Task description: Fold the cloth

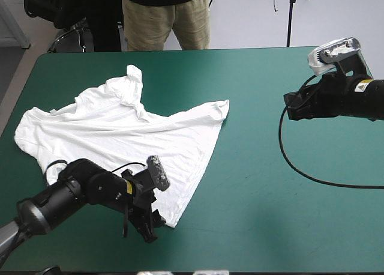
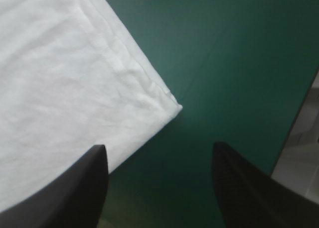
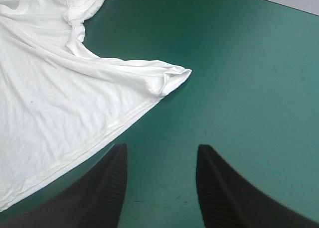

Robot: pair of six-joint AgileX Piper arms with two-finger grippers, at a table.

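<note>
My right gripper is next to grab the T-shirt by its bunched hem corner (image 1: 221, 107) (image 3: 172, 79) to fold it. A small fold stands up there, while the cloth beside it lies flat.
The white T-shirt (image 1: 120, 137) lies spread but wrinkled on the left half of the teal-green table, one corner pointing at the near edge and a bunched corner (image 1: 221, 108) toward the middle. My left gripper (image 1: 150, 224) sits low at the near corner (image 2: 169, 108), open, with that corner just ahead of its fingers (image 2: 75, 188). My right gripper (image 1: 294, 107) hovers at the far right, open, well clear of the cloth. In the right wrist view the bunched corner (image 3: 172, 76) lies ahead of the open fingers (image 3: 107, 183).
Bare teal-green cover (image 1: 288, 203) fills the right half and the near middle. The table's near edge shows in the left wrist view (image 2: 299, 133), close beyond the shirt's corner.
</note>
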